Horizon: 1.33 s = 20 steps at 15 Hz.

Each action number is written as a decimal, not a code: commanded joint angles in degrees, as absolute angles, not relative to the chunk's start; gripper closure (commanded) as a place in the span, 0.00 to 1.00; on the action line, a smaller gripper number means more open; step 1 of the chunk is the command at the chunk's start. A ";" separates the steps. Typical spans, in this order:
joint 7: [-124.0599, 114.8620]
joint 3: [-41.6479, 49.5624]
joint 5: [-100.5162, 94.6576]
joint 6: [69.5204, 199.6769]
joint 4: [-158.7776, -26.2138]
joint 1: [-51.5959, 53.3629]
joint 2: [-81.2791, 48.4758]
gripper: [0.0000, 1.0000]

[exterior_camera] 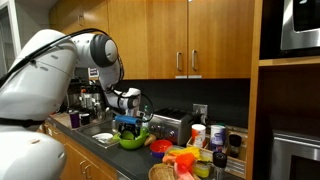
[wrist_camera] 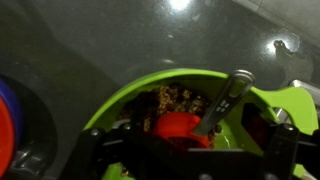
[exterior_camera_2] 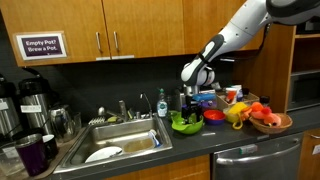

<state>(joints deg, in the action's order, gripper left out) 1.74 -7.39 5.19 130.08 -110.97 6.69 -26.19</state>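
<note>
The gripper should close on the grey utensil handle (wrist_camera: 226,98) now, as the handle rises between the open fingers and the fingers reach down to the green bowl's rim.
A lime green bowl (exterior_camera: 133,140) stands on the dark counter, seen in both exterior views (exterior_camera_2: 186,124). In the wrist view its rim (wrist_camera: 120,100) surrounds brown crumbly food, a red round object (wrist_camera: 180,127) and a grey utensil handle (wrist_camera: 226,98) leaning against the far side. My gripper (wrist_camera: 190,152) hangs directly over the bowl, low above it (exterior_camera: 128,122) (exterior_camera_2: 190,105). Its dark fingers stand wide apart on either side of the red object. It looks open, and I see nothing held.
A steel sink (exterior_camera_2: 120,140) lies beside the bowl, with a faucet and bottles behind it. A toaster (exterior_camera: 175,125), a red dish (exterior_camera_2: 213,116), cups and a wicker basket of toy food (exterior_camera_2: 270,122) crowd the counter. Cabinets hang overhead.
</note>
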 commanded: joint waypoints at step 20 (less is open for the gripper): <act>-0.90 -6.77 3.77 128.91 -109.59 7.94 -26.40 0.96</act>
